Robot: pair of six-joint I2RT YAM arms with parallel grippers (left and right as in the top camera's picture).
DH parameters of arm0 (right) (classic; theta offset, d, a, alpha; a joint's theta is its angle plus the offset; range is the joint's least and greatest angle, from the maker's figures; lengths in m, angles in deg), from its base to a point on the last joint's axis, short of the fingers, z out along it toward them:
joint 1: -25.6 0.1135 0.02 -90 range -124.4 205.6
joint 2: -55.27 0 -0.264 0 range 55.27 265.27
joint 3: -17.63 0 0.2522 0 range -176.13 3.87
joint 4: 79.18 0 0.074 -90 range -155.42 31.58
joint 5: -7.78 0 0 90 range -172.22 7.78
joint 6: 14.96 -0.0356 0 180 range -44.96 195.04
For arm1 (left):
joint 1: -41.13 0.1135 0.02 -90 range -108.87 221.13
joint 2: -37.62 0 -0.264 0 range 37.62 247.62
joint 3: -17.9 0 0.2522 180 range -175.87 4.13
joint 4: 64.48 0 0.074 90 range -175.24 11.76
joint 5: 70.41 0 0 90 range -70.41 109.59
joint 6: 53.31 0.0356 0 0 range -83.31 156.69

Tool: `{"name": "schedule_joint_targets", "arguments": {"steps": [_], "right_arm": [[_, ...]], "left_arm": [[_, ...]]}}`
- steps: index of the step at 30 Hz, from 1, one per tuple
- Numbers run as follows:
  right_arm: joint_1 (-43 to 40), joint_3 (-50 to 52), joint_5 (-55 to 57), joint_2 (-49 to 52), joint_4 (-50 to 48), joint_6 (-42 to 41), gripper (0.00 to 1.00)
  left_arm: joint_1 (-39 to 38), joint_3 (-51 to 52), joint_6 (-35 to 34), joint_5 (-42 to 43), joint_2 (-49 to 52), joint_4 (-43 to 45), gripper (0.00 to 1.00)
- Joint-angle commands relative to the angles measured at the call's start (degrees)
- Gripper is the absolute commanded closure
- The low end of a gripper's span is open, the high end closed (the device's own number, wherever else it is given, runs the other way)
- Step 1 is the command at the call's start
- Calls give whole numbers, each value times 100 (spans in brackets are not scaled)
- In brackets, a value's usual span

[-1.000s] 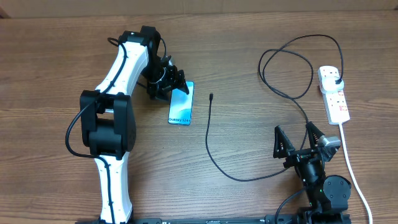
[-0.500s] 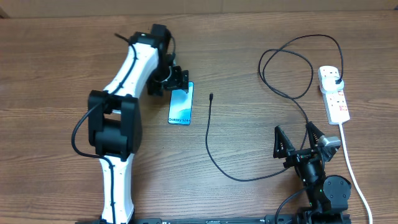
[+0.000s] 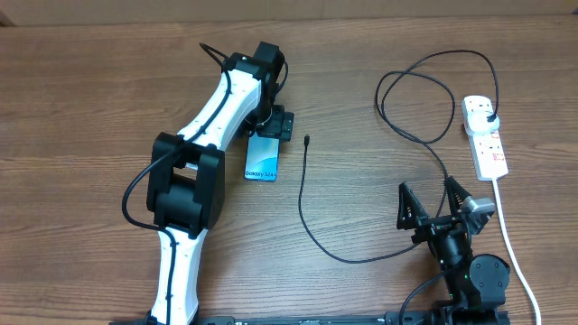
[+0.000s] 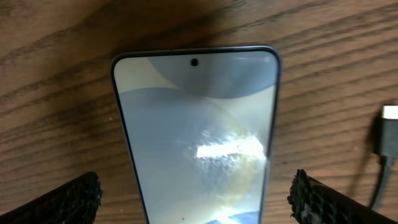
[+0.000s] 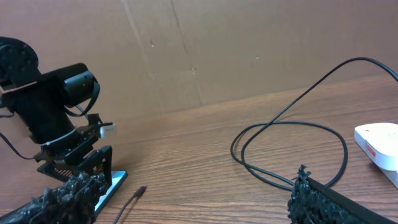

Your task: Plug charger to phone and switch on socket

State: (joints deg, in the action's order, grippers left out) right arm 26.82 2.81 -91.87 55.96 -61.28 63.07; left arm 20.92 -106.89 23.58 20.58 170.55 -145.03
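My left gripper should lower before closing, as its open fingers are above the phone and would miss it now.
The phone lies flat on the table with its light blue screen up and "Galaxy S24" at its near end. It fills the left wrist view. My left gripper is open over the phone's far end, a finger on each side, not touching it. The charger's black cable loops across the table, its small tip lying free right of the phone and showing at the wrist view's edge. Its plug sits in the white socket strip. My right gripper is open and empty near the front edge.
The strip's thick white cord runs toward the front right edge. A brown cardboard wall stands behind the table. The cable loops lie ahead of my right gripper.
My left arm has swung right, carrying the open gripper from the phone's upper left corner to directly over its far end. The right arm, cable and phone have not moved.
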Motion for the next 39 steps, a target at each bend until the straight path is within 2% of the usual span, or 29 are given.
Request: {"name": "schedule_joint_targets", "arguments": {"steps": [1,39], "right_arm": [[33,61,-4,-52,-22,7,0],[33,61,-2,-52,-22,7,0]], "left_arm": [[28,-105,127,-144,181,13,0],[-238,776,-671,208,188,229,2]]}}
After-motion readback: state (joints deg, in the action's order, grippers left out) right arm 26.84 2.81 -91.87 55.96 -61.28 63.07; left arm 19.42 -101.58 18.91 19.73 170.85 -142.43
